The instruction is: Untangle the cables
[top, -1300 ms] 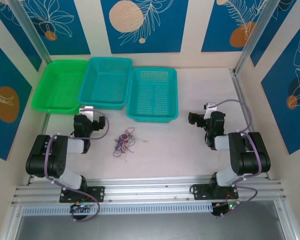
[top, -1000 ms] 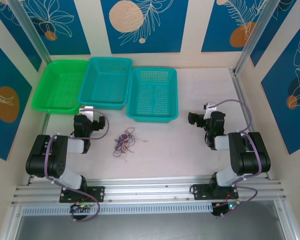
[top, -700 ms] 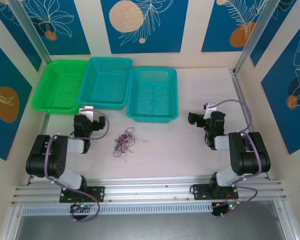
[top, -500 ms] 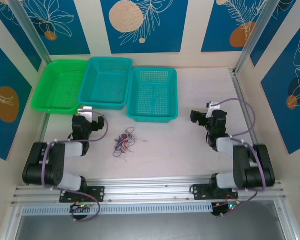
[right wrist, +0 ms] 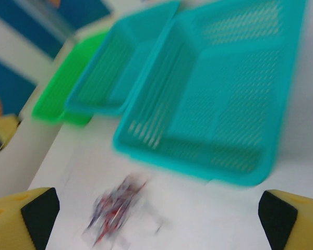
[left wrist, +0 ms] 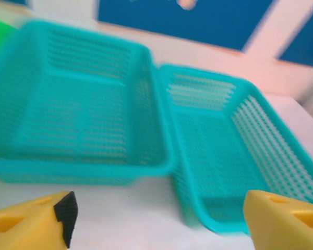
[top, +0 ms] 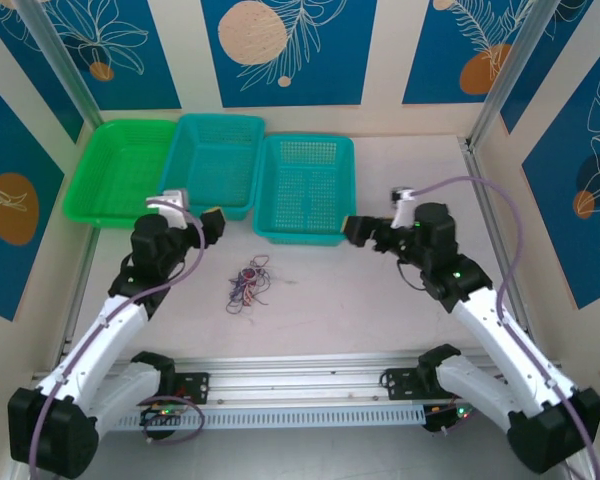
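Next, the right gripper grabs only a white wire of the snarl (top: 251, 286) (right wrist: 120, 210) and leaves the other colors free, to untangle it from them.
The cables (top: 248, 286) lie in one small snarl of red, purple, white and black wire on the table, in front of the baskets. In the right wrist view the cables (right wrist: 115, 211) are a blurred heap low between the fingers. My left gripper (top: 212, 224) hovers up and left of the snarl, open, with nothing between its yellow fingertips (left wrist: 34, 225). My right gripper (top: 357, 229) is raised to the right of the snarl, pointing left, open and empty, its yellow fingertips (right wrist: 295, 221) wide apart.
Three baskets stand in a row at the back: a green one (top: 105, 210), a teal one (top: 195, 198) and a second teal one (top: 305, 235). The teal baskets (left wrist: 120, 169) sit just ahead of the left gripper. Walls close both sides.
Both arms have risen from their folded rest and reached forward; the left gripper moved right toward the baskets, the right gripper moved left toward the middle. The cables have not moved.
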You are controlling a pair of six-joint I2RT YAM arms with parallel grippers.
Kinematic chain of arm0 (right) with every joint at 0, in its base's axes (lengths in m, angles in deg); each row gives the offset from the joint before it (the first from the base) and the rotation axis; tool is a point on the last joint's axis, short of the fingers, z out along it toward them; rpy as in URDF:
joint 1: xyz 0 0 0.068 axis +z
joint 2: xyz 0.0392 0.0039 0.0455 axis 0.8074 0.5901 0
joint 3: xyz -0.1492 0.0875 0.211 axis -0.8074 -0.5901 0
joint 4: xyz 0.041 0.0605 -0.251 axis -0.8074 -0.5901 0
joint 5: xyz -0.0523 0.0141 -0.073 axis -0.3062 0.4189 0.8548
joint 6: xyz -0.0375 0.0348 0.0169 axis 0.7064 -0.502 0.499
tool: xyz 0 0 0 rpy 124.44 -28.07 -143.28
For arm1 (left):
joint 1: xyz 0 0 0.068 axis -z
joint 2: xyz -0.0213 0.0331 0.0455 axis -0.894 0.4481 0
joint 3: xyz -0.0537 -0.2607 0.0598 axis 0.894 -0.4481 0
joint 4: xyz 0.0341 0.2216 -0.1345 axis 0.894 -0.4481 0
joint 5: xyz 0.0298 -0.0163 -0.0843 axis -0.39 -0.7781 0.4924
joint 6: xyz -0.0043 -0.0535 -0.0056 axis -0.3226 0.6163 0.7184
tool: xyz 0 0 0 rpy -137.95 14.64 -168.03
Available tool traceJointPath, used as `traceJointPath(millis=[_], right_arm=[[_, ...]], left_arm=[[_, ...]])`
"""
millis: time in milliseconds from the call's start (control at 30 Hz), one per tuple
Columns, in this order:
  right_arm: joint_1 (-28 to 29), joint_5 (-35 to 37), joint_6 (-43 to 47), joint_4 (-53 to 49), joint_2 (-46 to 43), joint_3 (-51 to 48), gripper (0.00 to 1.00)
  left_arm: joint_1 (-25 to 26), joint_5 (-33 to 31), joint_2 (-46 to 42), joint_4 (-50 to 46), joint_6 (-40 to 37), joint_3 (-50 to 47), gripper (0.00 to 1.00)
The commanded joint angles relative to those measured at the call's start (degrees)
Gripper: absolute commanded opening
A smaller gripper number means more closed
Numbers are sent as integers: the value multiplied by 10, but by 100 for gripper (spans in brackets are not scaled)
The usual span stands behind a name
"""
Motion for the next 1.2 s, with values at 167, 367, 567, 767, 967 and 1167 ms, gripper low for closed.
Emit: traceJointPath(millis=[167,367,567,767,967,1167], right_arm=[[204,56,-97,-88,146,65,100],[247,46,-129,-26,222,72,100],[278,58,-152,-10,282,89,100],[287,72,-163,0,310,103,100],[284,108,-123,-17,312,118,100],[280,117,36,35,247,89,98]], left_arm=[[95,97,119,-235,120,39,53],[94,76,168,-214,80,31,42],[94,68,199,-166,64,31,32],[93,64,237,-164,56,37,20],[94,104,194,-174,45,41,0],[100,208,102,-179,1,63,0]])
